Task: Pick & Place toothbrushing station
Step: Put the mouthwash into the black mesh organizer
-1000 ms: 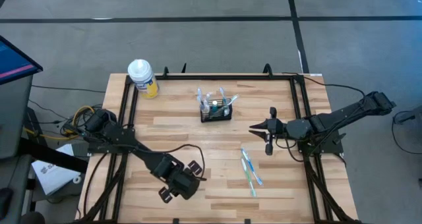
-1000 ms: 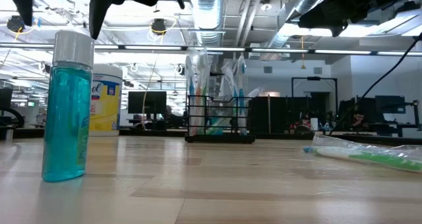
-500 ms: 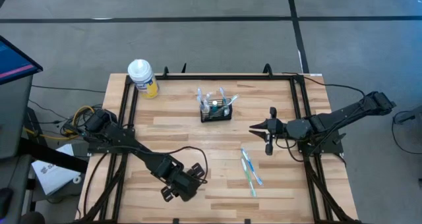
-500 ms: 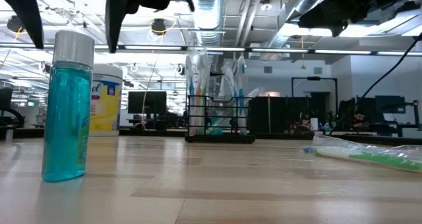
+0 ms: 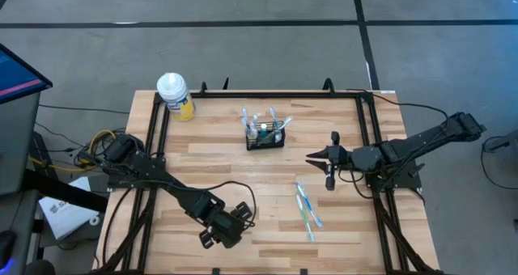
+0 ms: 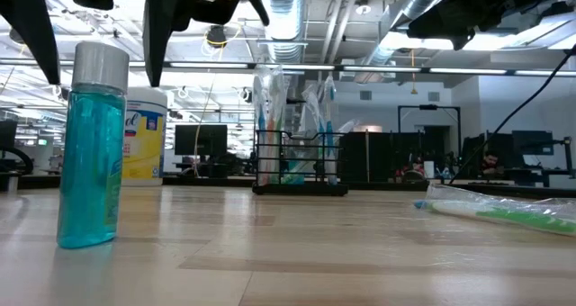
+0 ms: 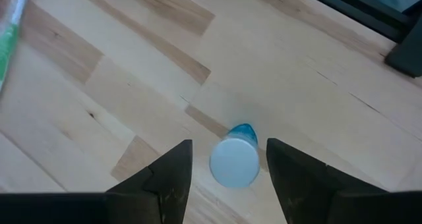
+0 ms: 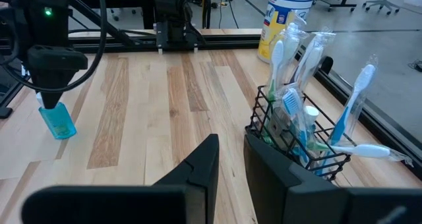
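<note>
Next, my left gripper will grab the bottle by its blue body (image 7: 244, 131) under the white cap (image 7: 235, 163) to stand the bottle in the toothbrushing station.
The toothbrushing station (image 5: 266, 133) is a small black wire holder with wrapped toothbrushes standing in it, at the table's far middle; it also shows in the low view (image 6: 300, 166) and the right wrist view (image 8: 297, 141). My left gripper (image 7: 229, 159) is open at the table's near side. Its fingers point down on either side of the white cap of an upright blue bottle (image 6: 90, 162), without touching it. The gripper hides the bottle in the high view. My right gripper (image 5: 309, 156) is nearly shut and empty, to the right of the holder.
A white-capped yellow canister (image 5: 175, 95) stands at the far left corner. Wrapped toothbrushes (image 5: 307, 210) lie flat on the wood at the near right and show in the low view (image 6: 504, 214). Black frame rails (image 5: 267, 93) run along the table's edges.
My left gripper has come down over the blue bottle and shifted a little toward the table's right edge, so its open fingers now stand beside the cap. The bottle has stayed upright and in place.
</note>
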